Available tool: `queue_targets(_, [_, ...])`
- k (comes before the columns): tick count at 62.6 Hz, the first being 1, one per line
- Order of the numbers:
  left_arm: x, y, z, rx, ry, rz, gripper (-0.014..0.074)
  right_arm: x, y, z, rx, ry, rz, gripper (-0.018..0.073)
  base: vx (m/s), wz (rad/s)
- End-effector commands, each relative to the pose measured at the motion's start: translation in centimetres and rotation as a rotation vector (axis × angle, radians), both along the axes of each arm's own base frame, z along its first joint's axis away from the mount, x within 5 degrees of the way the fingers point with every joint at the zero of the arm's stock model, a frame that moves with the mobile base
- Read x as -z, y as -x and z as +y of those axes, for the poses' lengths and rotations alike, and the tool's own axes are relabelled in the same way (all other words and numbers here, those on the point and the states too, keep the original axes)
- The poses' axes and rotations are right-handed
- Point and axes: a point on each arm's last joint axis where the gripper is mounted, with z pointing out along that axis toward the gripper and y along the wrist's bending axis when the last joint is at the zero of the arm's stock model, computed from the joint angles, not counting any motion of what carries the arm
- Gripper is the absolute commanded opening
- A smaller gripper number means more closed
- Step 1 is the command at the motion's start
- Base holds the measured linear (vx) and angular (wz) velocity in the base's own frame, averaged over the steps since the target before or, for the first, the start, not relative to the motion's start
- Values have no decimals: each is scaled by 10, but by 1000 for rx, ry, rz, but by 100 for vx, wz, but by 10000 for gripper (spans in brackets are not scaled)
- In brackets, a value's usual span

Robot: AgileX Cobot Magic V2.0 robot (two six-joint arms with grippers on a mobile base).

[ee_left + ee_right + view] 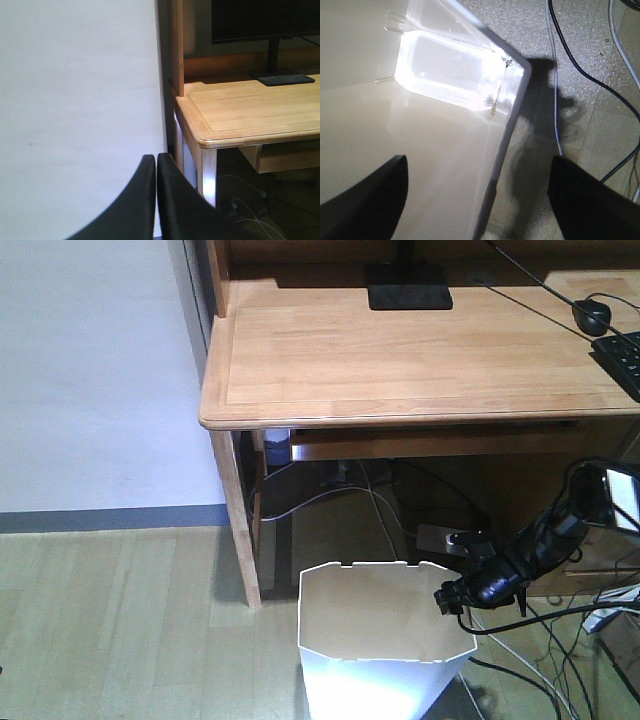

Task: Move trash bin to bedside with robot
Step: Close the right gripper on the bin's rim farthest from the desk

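Note:
My right gripper grips the trash bin by its rim next, to carry the trash bin to the bedside.
The trash bin stands on the floor in front of the desk, white outside, cream inside, with an angular notched rim. My right gripper, at the end of a slim black arm, hangs at the bin's right rim. In the right wrist view the right gripper is open wide and straddles the bin's wall: one finger is over the inside, the other over the floor outside. My left gripper is shut on nothing and faces the white wall. The bedside is out of view.
A light wooden desk carries a monitor base, a mouse and a keyboard. Its leg stands left of the bin. Loose cables and a power strip lie on the floor to the right.

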Motion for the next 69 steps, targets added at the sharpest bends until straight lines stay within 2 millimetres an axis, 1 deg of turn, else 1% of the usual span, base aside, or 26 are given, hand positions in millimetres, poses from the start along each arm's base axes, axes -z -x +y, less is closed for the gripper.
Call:
queue_targets(1, [-15,2,0,2,8,-102,-6,-10,-22,-2,29,-9,-60,552,0,0])
queue_targets(10, [-15,2,0,2,8,-102,-6,3,-24,-1,44,-31,-50,524,0,0])
queue_targets(16, [-15,2,0,2,8,-102,-6,9,-25,1,72,-49,-39,456,0,0])
queue_targets(19, [-15,2,0,2,8,-102,-6,11,-24,1,82,-60,-30,387,0,0])
queue_targets(21, [-15,2,0,2,8,-102,-6,11,-23,2,85,-65,-24,326,0,0])
queue_targets(22, [-15,2,0,2,8,-102,-6,11,-23,2,85,-67,-22,274,0,0])
queue_targets(24, [-15,2,0,2,8,-102,-6,11,-23,2,80,-69,-19,218,0,0])
queue_targets(26, [-15,2,0,2,8,-102,-6,11,-22,3,77,-75,-14,139,0,0])
queue_targets(27, [-15,2,0,2,8,-102,-6,11,-22,3,77,-79,-11,77,0,0])
queue_targets(29, [-15,2,0,2,8,-102,-6,11,-21,4,70,-87,-5,-3,0,0])
queue_targets(30, [-15,2,0,2,8,-102,-6,11,-21,5,70,-95,1,-17,0,0])
queue_targets(36, [-15,2,0,2,8,-102,-6,9,-20,6,67,-124,16,-12,0,0])
queue_targets(41, [-15,2,0,2,8,-102,-6,6,-21,3,91,-154,26,-12,0,0])
queue_targets(44, [-15,2,0,2,8,-102,-6,3,-22,-1,108,-173,28,-11,0,0])
queue_targets(52, [-15,2,0,2,8,-102,-6,-7,-26,-18,170,-220,22,-8,0,0])
queue_targets(60, [-15,2,0,2,8,-102,-6,-22,-29,-32,189,-299,24,-6,0,0])
queue_targets(69, [-15,2,0,2,8,-102,-6,-47,-36,-44,161,-404,14,-5,0,0])
